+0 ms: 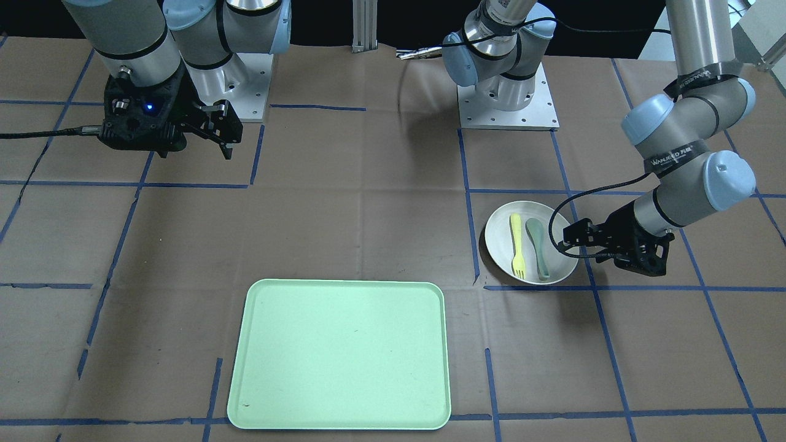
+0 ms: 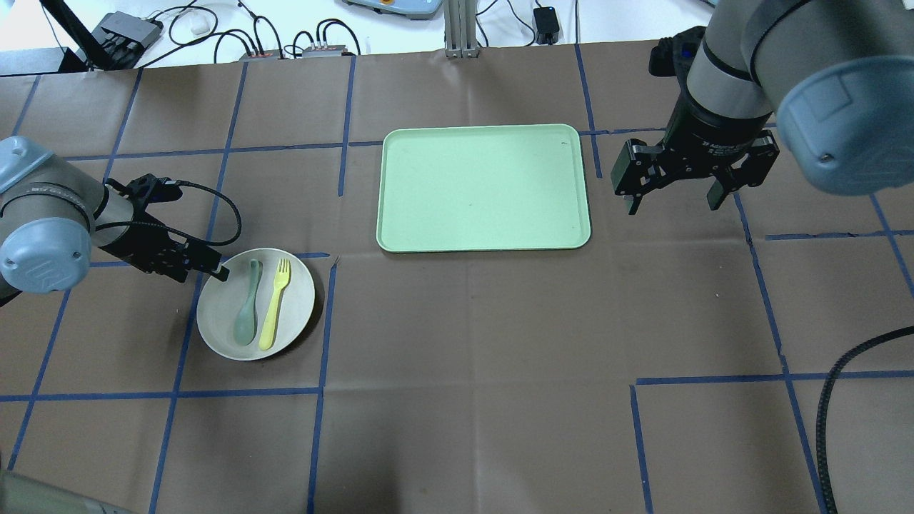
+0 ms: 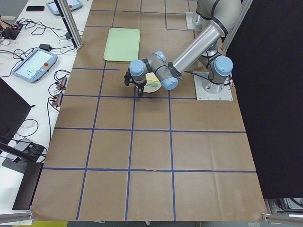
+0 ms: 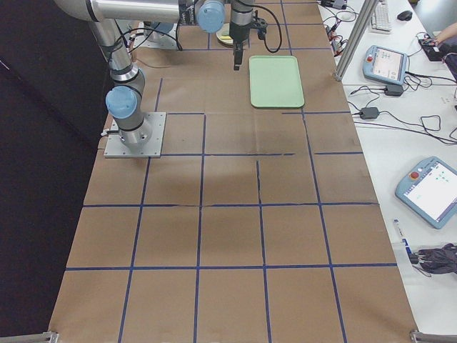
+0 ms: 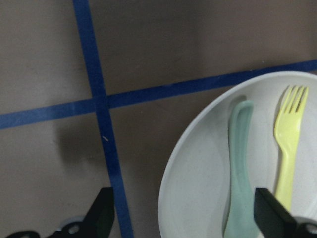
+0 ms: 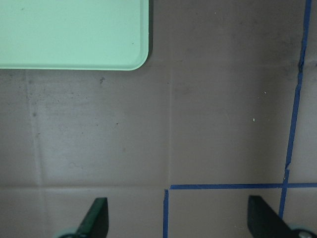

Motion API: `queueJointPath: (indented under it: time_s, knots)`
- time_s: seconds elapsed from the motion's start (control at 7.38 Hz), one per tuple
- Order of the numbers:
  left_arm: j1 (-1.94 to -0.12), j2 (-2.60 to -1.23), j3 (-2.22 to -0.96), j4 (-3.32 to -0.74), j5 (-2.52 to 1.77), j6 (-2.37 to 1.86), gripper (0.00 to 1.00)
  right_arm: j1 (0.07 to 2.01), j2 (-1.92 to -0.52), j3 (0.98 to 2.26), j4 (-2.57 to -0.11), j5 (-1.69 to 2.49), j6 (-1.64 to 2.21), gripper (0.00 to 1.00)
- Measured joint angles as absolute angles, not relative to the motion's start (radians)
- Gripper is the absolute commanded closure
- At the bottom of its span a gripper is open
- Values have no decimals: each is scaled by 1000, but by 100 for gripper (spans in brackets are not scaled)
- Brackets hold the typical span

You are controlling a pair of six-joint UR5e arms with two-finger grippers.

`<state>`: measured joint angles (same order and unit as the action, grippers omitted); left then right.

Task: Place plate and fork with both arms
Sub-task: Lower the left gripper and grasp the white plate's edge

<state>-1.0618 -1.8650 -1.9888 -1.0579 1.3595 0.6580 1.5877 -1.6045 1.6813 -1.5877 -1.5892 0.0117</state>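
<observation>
I need to grab the plate by its rim (image 1: 571,271) beside the spoon with my left gripper next. Then I can put it onto the mint-green tray.
The off-white plate (image 2: 294,303) sits on the table at my left. The pale-yellow fork (image 2: 275,305) and a grey-green spoon (image 2: 247,314) lie in it side by side. My left gripper (image 2: 216,271) is open and low at the plate's left rim. In the left wrist view one finger (image 5: 103,214) is outside the plate (image 5: 198,168) and the other finger is over it, near the fork (image 5: 288,144). My right gripper (image 2: 673,198) is open and empty, held above the table just right of the mint-green tray (image 2: 485,189).
The rectangular tray (image 1: 341,353) lies bare between the two arms. Its corner shows in the right wrist view (image 6: 69,29). Blue tape lines cross the brown table cover. Cables and boxes lie beyond the far edge.
</observation>
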Motion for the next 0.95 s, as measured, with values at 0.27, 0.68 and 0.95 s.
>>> queueJointPath:
  time_s: [0.27, 0.68, 0.95]
  knots:
    - [-1061, -1876, -1990, -1050, 1353, 645, 12, 1588, -1605, 1681, -1588, -1589, 12, 0]
    - [-1057, -1891, -1987, -1048, 1353, 620, 21, 1588, -1605, 1681, -1588, -1589, 11, 0]
    - [-1037, -1901, -1991, -1049, 1353, 618, 38, 1588, -1605, 1681, -1588, -1589, 11, 0]
